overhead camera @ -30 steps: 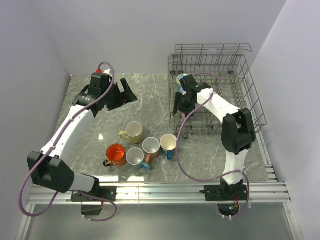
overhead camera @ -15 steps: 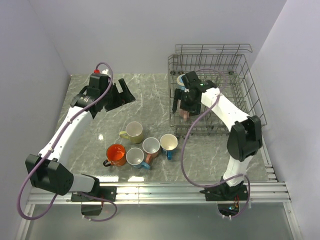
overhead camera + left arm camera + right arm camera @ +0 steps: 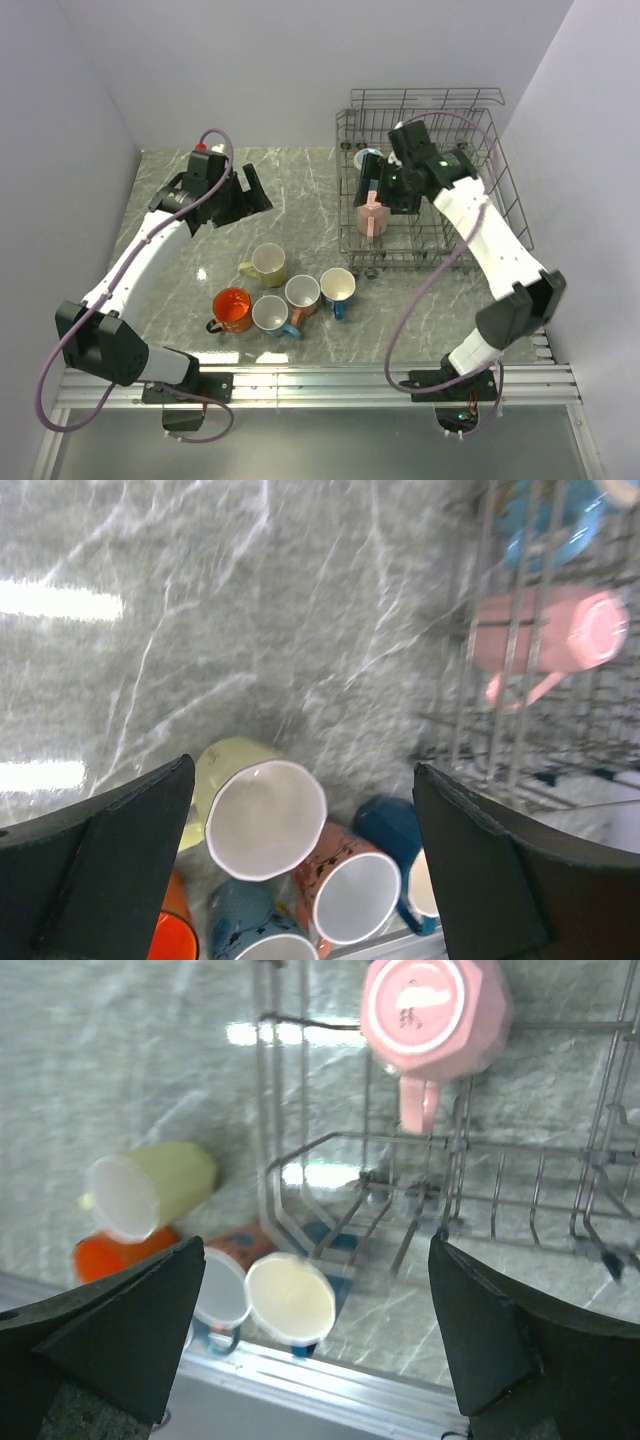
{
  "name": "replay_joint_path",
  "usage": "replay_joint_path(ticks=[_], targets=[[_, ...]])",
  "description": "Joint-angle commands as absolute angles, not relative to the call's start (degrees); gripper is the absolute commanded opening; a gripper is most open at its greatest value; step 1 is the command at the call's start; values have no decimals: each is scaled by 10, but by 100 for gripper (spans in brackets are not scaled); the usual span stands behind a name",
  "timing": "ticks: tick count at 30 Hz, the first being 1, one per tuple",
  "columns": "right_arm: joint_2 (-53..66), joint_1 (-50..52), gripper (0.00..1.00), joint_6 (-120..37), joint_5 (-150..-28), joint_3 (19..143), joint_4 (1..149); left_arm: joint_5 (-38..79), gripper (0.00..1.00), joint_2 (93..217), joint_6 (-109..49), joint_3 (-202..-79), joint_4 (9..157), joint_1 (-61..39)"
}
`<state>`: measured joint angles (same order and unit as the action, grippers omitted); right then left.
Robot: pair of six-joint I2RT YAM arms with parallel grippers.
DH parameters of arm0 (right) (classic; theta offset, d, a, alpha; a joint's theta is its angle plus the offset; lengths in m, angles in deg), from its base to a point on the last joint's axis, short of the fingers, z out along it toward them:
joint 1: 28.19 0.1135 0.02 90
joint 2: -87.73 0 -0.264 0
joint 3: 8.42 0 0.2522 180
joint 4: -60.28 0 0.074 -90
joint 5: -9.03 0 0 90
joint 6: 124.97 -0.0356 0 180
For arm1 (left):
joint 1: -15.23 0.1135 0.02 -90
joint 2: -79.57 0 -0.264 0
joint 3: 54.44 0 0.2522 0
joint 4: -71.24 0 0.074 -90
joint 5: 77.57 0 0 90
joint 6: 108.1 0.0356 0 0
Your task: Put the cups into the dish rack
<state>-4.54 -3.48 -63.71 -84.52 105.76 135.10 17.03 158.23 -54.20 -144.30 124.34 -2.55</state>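
Observation:
The left gripper grabs the yellow-green cup by its rim next, leaving the cup's base free for my right gripper to grab for rack loading.
The dish rack (image 3: 505,190) stands at the back right. A pink cup (image 3: 371,218) sits bottom-up in its near left corner, and a light blue cup (image 3: 366,158) lies behind it. My right gripper (image 3: 388,186) hangs open just above the pink cup (image 3: 435,1010), holding nothing (image 3: 315,1330). On the table are a yellow-green cup (image 3: 268,263), an orange cup (image 3: 232,309), a light blue cup (image 3: 270,314), a salmon cup (image 3: 302,293) and a dark blue cup (image 3: 337,286). My left gripper (image 3: 250,190) is open and empty, high above the yellow-green cup (image 3: 262,815).
The rack's wire wall (image 3: 480,630) rises between the table cups and the pink cup (image 3: 545,630). The five loose cups stand bunched together, touching or nearly so. An aluminium rail (image 3: 320,378) runs along the near edge. Walls close in left, back and right.
My right gripper opened, let go of the pink cup inside the rack and lifted up and back. The left arm barely moved.

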Motion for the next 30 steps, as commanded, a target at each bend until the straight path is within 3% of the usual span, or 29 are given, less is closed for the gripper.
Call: replay_joint_path(ticks=[1, 5, 7, 11, 22, 30], targets=[[39, -35, 99, -625, -858, 1061, 1379, 130, 96, 1593, -522, -1445, 1272, -56], [116, -36, 99, -629, -855, 973, 1379, 103, 91, 1592, -524, -1422, 1282, -72], [164, -39, 99, -631, -848, 926, 1387, 100, 99, 1589, -527, -1413, 1279, -74], [229, -56, 99, -629, -852, 876, 1412, 96, 99, 1579, -528, -1387, 1273, -78], [342, -62, 99, -635, -1014, 914, 1509, 87, 91, 1620, -493, -1390, 1271, -78], [363, -62, 98, -673, -924, 855, 1448, 86, 77, 1638, -475, -1386, 1274, -78]])
